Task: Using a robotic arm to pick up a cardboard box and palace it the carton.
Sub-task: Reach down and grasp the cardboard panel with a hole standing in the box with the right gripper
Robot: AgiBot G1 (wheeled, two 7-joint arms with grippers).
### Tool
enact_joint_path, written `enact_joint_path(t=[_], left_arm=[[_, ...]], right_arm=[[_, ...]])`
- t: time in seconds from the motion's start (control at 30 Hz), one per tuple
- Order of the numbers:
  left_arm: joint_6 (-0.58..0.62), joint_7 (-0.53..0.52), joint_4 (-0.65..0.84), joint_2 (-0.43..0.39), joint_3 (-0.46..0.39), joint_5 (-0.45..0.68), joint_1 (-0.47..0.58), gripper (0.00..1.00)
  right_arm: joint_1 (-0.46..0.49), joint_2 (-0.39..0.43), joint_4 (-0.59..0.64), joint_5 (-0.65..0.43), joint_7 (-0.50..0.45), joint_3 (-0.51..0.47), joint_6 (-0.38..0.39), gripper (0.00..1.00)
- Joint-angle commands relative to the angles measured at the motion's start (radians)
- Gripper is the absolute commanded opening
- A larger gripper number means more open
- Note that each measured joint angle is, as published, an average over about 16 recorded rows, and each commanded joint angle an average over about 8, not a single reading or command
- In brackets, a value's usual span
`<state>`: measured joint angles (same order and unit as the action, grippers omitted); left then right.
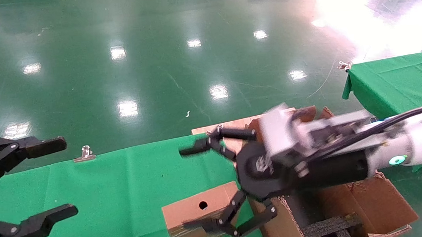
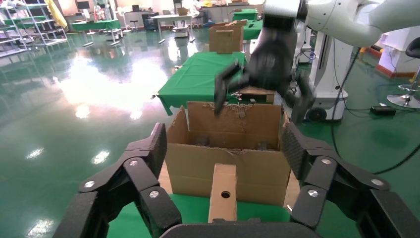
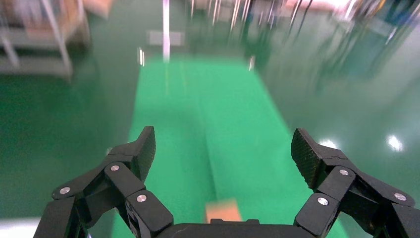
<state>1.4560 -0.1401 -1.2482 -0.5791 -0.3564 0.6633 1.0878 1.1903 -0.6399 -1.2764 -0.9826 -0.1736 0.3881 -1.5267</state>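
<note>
The robot's right gripper should place the cardboard box in the carton (image 1: 358, 210), so it should next grab the box across its narrow holed top (image 1: 215, 200).
The small cardboard box (image 1: 187, 209) with a round hole lies on the green table (image 1: 119, 184), right beside the large carton (image 1: 369, 200) with ragged flaps and black foam inserts (image 1: 330, 225). My right gripper (image 1: 197, 188), on the white arm, is open and empty and hovers over the box with fingers spread to either side of it. In the right wrist view the box (image 3: 223, 210) shows low between the open fingers of my right gripper (image 3: 224, 146). My left gripper (image 1: 66, 177) is open and empty at the table's left. Its wrist view shows the box (image 2: 224, 191), the carton (image 2: 193, 163) and the right gripper (image 2: 262, 84) above them.
A second green-covered table (image 1: 397, 79) stands at the right. A metal clip (image 1: 84, 154) holds the cloth at the table's far edge. Shiny green floor lies beyond. Other tables and cartons (image 2: 225, 37) stand far off behind the carton.
</note>
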Motion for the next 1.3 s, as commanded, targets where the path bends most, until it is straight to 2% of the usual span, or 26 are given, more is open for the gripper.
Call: enact_joint_path(t=[0.03, 0.3, 0.5, 0.87, 1.2, 1.23, 1.3], left_arm=[[0.000, 0.000, 0.000, 0.000, 0.000, 0.000, 0.000, 0.00], [0.000, 0.000, 0.000, 0.000, 0.000, 0.000, 0.000, 0.00], [0.000, 0.000, 0.000, 0.000, 0.000, 0.000, 0.000, 0.00], [0.000, 0.000, 0.000, 0.000, 0.000, 0.000, 0.000, 0.00], [0.000, 0.000, 0.000, 0.000, 0.000, 0.000, 0.000, 0.00], [0.000, 0.000, 0.000, 0.000, 0.000, 0.000, 0.000, 0.06], [0.000, 0.000, 0.000, 0.000, 0.000, 0.000, 0.000, 0.31]], right_arm=[[0.033, -0.006, -0.001, -0.072, 0.000, 0.031, -0.009, 1.00], [0.170, -0.088, 0.065, -0.326, 0.010, 0.162, -0.034, 1.00], [0.246, -0.148, 0.111, -0.446, 0.023, 0.250, -0.041, 1.00], [0.338, -0.250, 0.193, -0.563, 0.084, 0.373, -0.039, 1.00], [0.377, -0.320, 0.267, -0.609, 0.119, 0.445, -0.034, 1.00], [0.379, -0.324, 0.271, -0.611, 0.123, 0.450, -0.034, 1.00], [0.383, -0.331, 0.279, -0.614, 0.128, 0.460, -0.034, 0.97]])
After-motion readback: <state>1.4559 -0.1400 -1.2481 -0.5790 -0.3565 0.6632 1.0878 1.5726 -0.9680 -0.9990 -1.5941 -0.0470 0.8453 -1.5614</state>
